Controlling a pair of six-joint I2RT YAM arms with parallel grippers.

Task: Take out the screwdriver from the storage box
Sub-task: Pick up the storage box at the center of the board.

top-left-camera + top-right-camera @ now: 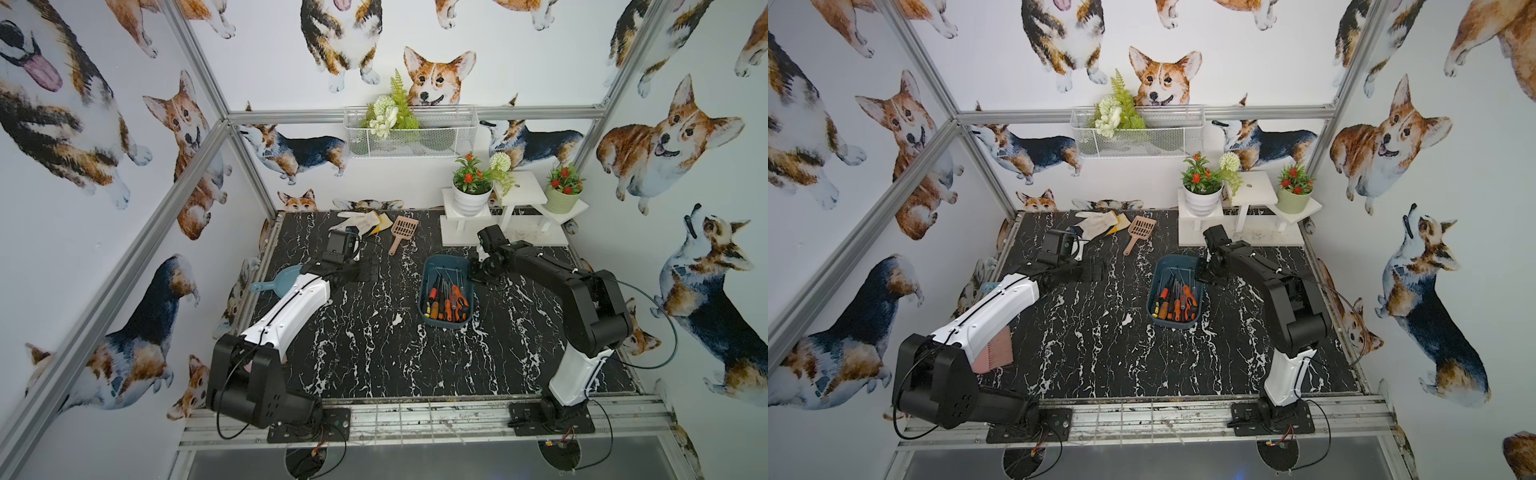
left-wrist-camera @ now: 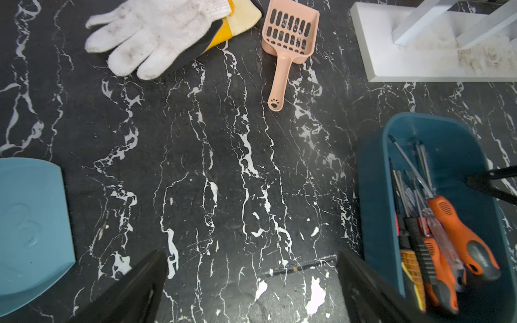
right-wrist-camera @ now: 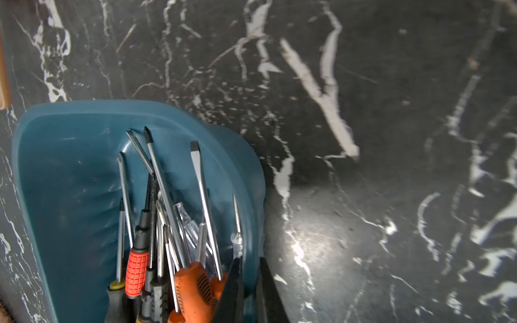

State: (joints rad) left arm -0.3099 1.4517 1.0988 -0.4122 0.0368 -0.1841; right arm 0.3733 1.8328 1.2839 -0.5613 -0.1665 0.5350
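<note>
The storage box's side opposite my right gripper is the part my left gripper should grip next. This will free my right gripper to take out screwdrivers.
The storage box [image 1: 440, 264] [image 1: 1168, 264] is a dark teal tray in the middle of the black marble table. Several screwdrivers [image 1: 449, 301] [image 1: 1177, 303] with orange and black handles lie inside, shafts pointing to the far end. My right gripper [image 1: 476, 274] [image 1: 1202, 274] [image 3: 249, 260] is shut on the box's right wall [image 3: 251, 212], one finger inside and one outside. The nearest screwdrivers [image 3: 193, 288] lie just beside the inner finger. My left gripper [image 1: 370, 274] [image 1: 1092, 272] [image 2: 251, 253] hangs open over bare table left of the box [image 2: 372, 195], holding nothing.
A white glove [image 2: 151, 39] and a pink slotted scoop [image 2: 288, 42] lie at the back. A light blue scoop [image 2: 30, 223] sits at the left edge. A white stand [image 1: 498, 224] with potted plants fills the back right corner. A pink brush [image 1: 994, 349] lies under the left arm.
</note>
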